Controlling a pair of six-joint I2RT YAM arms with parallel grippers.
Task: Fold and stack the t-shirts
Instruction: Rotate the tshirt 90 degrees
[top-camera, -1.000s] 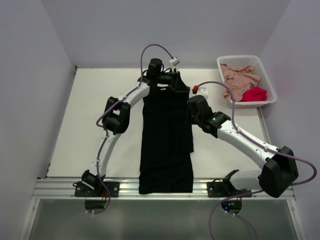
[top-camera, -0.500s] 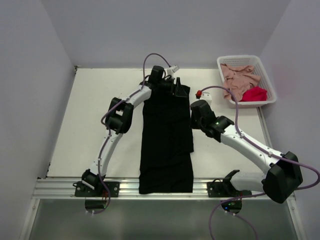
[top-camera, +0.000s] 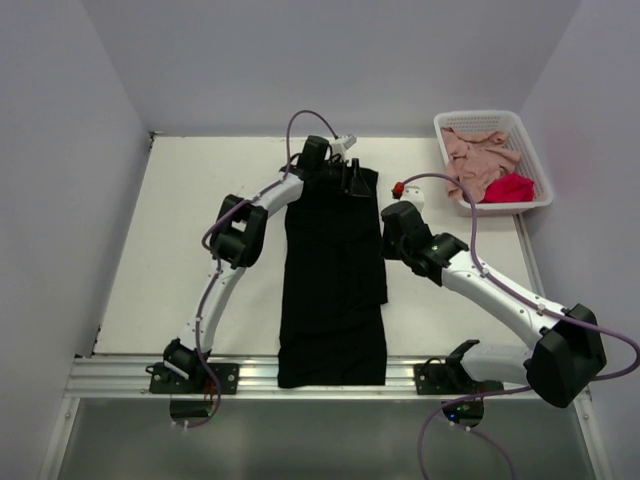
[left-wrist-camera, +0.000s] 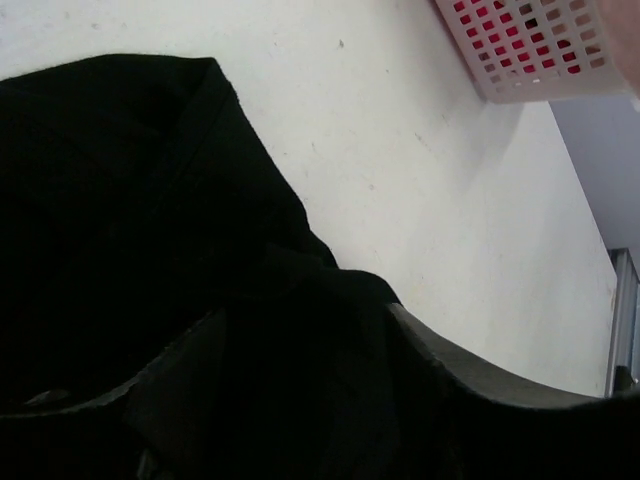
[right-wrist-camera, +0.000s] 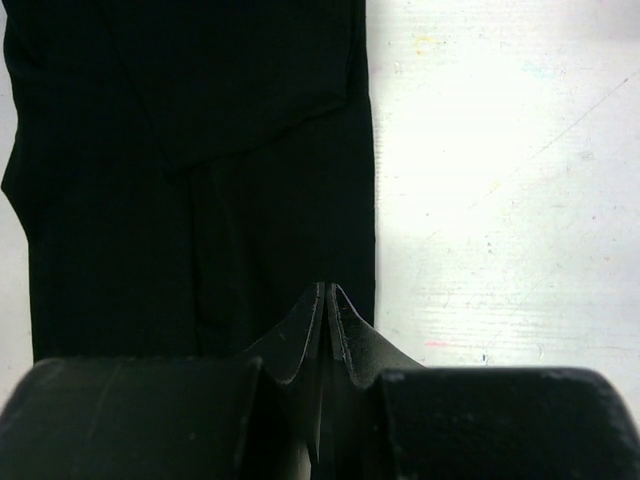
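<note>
My left gripper grips the black t-shirt (top-camera: 330, 290) by the bunched cloth at its far end next, to straighten the t-shirt for folding.
A large black t-shirt (top-camera: 330, 290) lies as a long folded strip down the middle of the table. My left gripper (top-camera: 352, 180) rests at its far end. In the left wrist view the jaws (left-wrist-camera: 300, 335) stand apart, with bunched black cloth (left-wrist-camera: 120, 200) between and under them. My right gripper (top-camera: 385, 233) hovers at the strip's right edge. Its fingertips (right-wrist-camera: 327, 292) are pressed together over the black cloth (right-wrist-camera: 200, 150), and nothing shows between them. A dusty pink t-shirt (top-camera: 480, 155) and a bright red t-shirt (top-camera: 510, 187) lie crumpled in the basket.
The white lattice basket (top-camera: 510, 207) stands at the table's back right corner; its corner shows in the left wrist view (left-wrist-camera: 540, 50). The white table (top-camera: 180, 230) is walled on three sides. A metal rail runs along the near edge by the arm bases.
The left gripper came down and slightly right. The right gripper drew back a little to the right and closed.
</note>
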